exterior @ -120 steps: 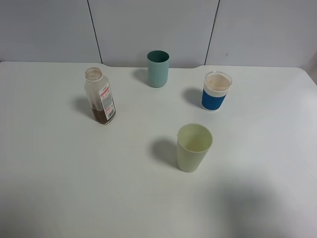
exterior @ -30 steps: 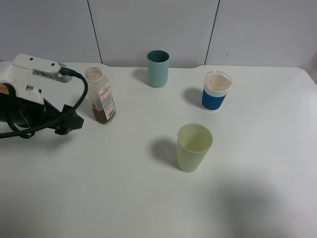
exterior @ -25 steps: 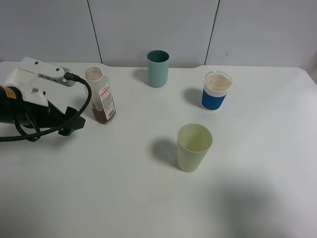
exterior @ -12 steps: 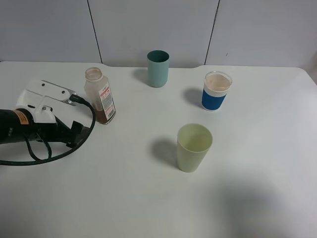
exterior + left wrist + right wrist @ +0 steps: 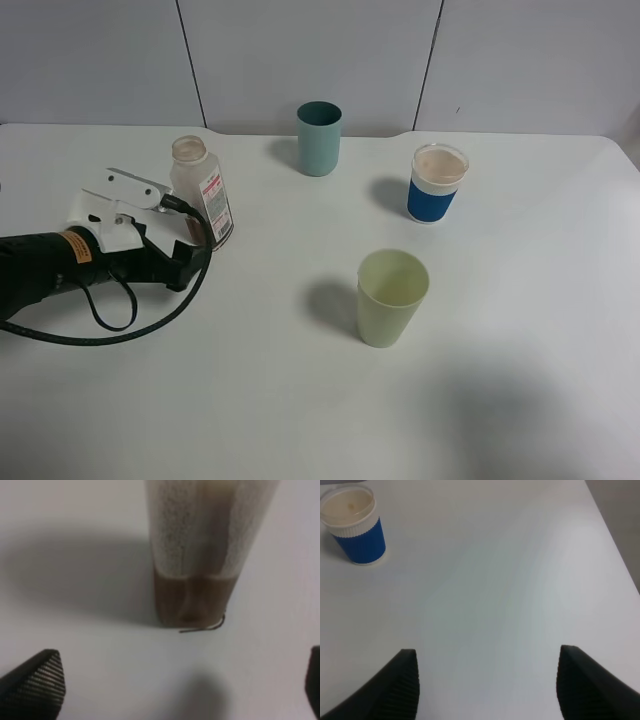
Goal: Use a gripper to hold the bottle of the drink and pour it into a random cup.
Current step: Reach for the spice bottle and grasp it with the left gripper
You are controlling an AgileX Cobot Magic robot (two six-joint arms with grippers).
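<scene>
I should reach the bottle with my left gripper and pick it up by its body [image 5: 205, 200]. The bottle's opening [image 5: 189, 148] then stays free to pour the drink into a cup.
The bottle of the drink [image 5: 201, 190] stands upright and capless at the left of the table, with brownish liquid low inside [image 5: 195, 597]. My left gripper [image 5: 180, 236] lies low beside it on its near-left side, open. In the left wrist view its dark fingertips [image 5: 35, 685] stand wide apart at the frame's edges, and the bottle sits just ahead of the gap, untouched. The pale yellow-green cup [image 5: 392, 297] stands alone near the table's middle. My right gripper [image 5: 490, 690] is open over bare table and holds nothing; the exterior high view does not show it.
A dark teal cup [image 5: 319, 138] stands at the back centre. A white cup with a blue band [image 5: 437, 183] [image 5: 355, 525] stands at the back right. The left arm's black cable [image 5: 120, 325] loops over the table in front of the bottle.
The left arm has swung toward the front and to the right, lowering its open gripper to the bottle's base. The bottle and cups have not moved.
</scene>
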